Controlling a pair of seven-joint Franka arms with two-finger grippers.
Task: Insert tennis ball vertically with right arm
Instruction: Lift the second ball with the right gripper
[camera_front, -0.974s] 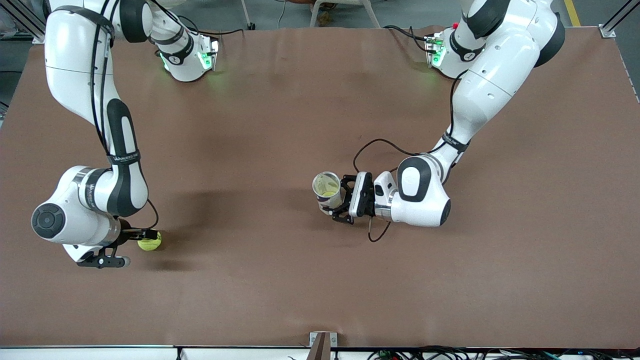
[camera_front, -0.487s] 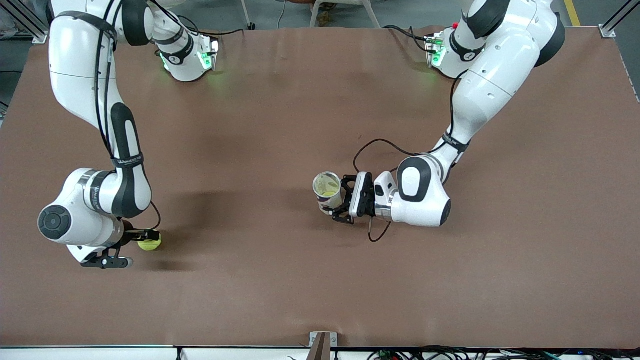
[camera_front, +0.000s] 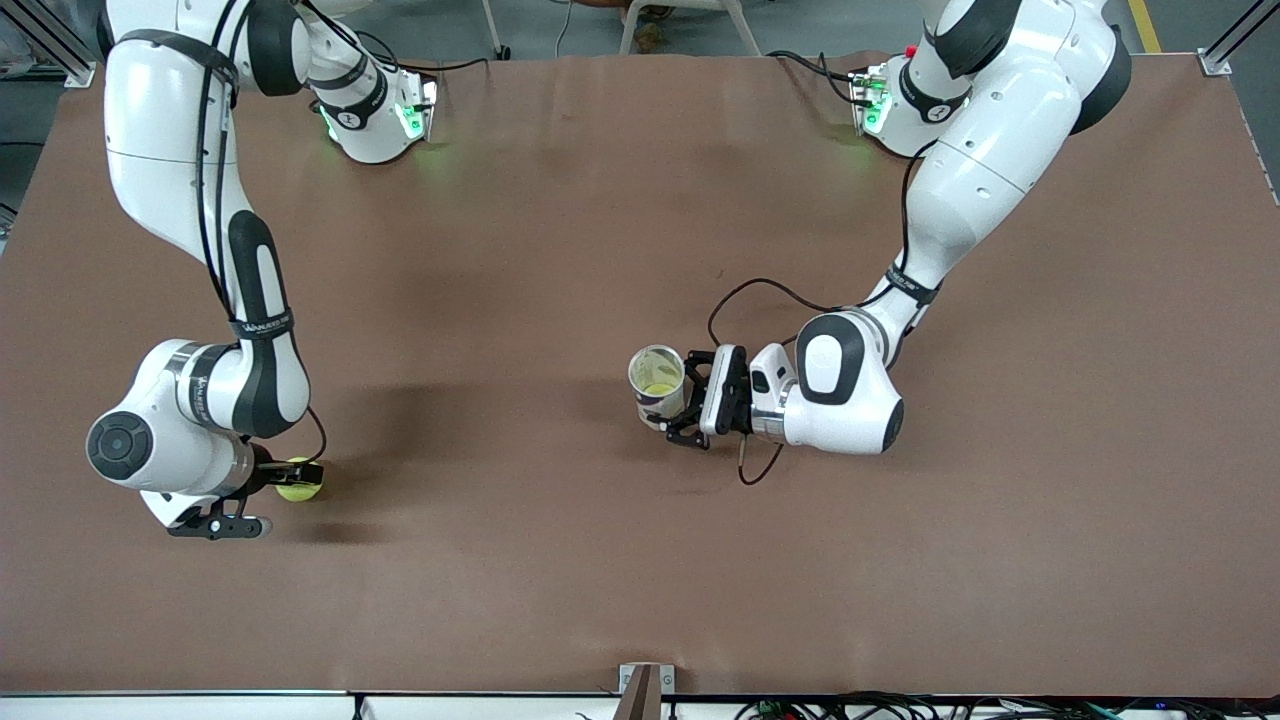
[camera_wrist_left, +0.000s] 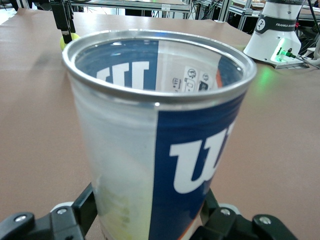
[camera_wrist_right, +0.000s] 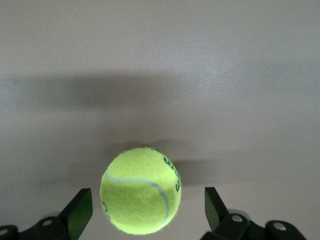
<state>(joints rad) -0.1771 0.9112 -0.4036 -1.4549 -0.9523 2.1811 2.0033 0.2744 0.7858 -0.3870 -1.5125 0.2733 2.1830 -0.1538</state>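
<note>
The sides of the tennis ball are between the right gripper's fingers in the right wrist view, so the right gripper needs to close. Closing now would hold the ball now.
A yellow-green tennis ball (camera_front: 298, 481) (camera_wrist_right: 141, 190) lies on the brown table (camera_front: 520, 560) toward the right arm's end. My right gripper (camera_front: 270, 496) (camera_wrist_right: 147, 201) is low over the table and open. Its black fingers (camera_wrist_right: 80, 207) stand either side of the ball with a gap on each side. My left gripper (camera_front: 682, 408) (camera_wrist_left: 150, 212) is shut on an upright, open-topped blue and white can (camera_front: 657, 384) (camera_wrist_left: 160, 135) near the table's middle. Something yellow-green shows at the can's bottom. The left wrist view shows the ball (camera_wrist_left: 64, 42) small and far off.
The two arm bases (camera_front: 375, 120) (camera_front: 890, 105) with green lights stand along the table's edge farthest from the camera. A black cable (camera_front: 745, 470) loops beside the left wrist. A small metal bracket (camera_front: 640, 685) sits at the table's near edge.
The right arm has come down slightly, bringing its open fingers nearer the table. The ball, the left arm and the can have stayed put.
</note>
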